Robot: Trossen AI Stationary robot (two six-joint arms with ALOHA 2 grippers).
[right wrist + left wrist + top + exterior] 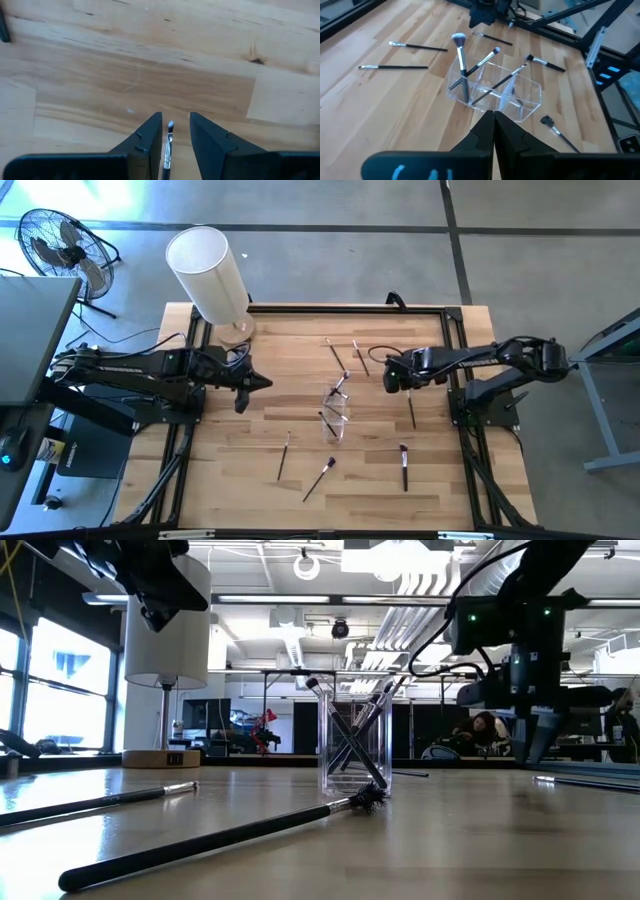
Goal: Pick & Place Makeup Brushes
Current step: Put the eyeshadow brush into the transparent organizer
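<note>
My right gripper grabs the brush by its silver ferrule (168, 150) next, to stand it in the clear plastic organizer.
A clear plastic organizer (337, 408) (495, 90) stands mid-table, and a few makeup brushes lean in it, bristles up. More brushes lie flat on the wood: two at the far side (334, 355) (361, 357), three near the front (284, 456) (318, 478) (404, 468), and one on the right (411, 410). My right gripper (392, 380) (175, 116) points down, open. Its fingers stand on either side of the silver-tipped end of a brush (169, 142) and do not touch it. My left gripper (265, 383) (494, 116) hovers shut, left of the organizer.
A lamp with a white cylindrical shade (208, 272) stands on its wooden base at the table's far-left corner. A black frame rail (340, 307) runs along the table's edges. A floor fan (60, 245) sits off the table, far left. Bare wood lies between the organizer and the left gripper.
</note>
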